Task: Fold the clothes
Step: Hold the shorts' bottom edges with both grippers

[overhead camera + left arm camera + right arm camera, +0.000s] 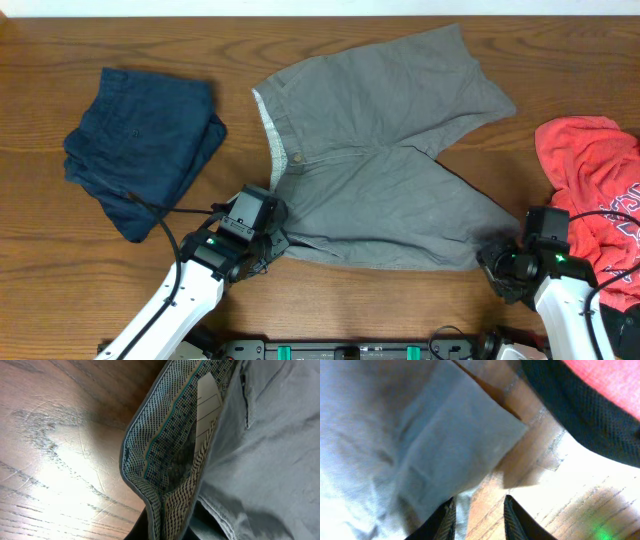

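Observation:
The near leg of the shorts should be folded over the other leg next, so my right gripper should grab the grey shorts by the near leg's hem corner.
The grey shorts lie spread flat in the middle of the table, waistband to the left, legs to the right. My left gripper is shut on the near corner of the waistband; in the left wrist view the pale patterned inner waistband runs down between the fingers. My right gripper is open at the near leg's hem corner; in the right wrist view the grey hem sits just above and partly between the fingers. The dark navy garment lies folded at the left. The red T-shirt lies crumpled at the right.
Bare wooden table shows at the front left and along the back edge. A black mesh piece beside the red T-shirt crosses the top right of the right wrist view.

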You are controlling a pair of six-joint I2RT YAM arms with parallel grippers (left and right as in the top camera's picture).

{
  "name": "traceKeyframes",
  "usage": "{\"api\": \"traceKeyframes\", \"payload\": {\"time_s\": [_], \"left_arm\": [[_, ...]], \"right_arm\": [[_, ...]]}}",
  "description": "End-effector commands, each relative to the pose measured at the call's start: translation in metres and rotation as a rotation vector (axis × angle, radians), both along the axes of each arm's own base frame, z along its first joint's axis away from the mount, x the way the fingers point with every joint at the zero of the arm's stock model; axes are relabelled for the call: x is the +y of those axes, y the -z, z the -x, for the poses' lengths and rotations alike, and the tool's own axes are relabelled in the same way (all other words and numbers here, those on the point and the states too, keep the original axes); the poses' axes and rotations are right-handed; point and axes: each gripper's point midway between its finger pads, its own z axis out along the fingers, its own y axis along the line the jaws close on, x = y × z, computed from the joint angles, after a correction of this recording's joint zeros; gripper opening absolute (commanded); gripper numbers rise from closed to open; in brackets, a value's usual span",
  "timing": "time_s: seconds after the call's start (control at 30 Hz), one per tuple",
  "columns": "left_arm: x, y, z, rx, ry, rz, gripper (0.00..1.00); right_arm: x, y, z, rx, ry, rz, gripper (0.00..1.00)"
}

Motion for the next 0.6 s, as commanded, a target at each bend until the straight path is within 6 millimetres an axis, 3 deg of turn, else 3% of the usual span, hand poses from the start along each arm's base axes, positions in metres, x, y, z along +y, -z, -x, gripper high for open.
{"api": "traceKeyframes", "payload": {"time_s": [0.0,0.13,0.33,0.57], "left_arm": [[0.004,-0.007,-0.007,-0.035,-0.002,-0.025,0.06],[0.005,-0.007,-0.008,-0.036,-0.004,-0.028,0.06],[0.006,-0.007,-0.008,-0.039,-0.006,-0.034,0.06],[0.006,-0.007,-0.008,-0.039,-0.006,-0.034,0.06]], "right_arm": [[-0.001,-0.007,-0.005,-0.037,-0.016,0.015,0.35],[-0.012,-0.006,-0.003,-0.024,-0.002,0.078,0.63],[-0.022,-0.005,0.002,0.000,0.011,0.133,0.73],[-0.025,0.003,0.007,0.015,0.035,0.152,0.77]]}}
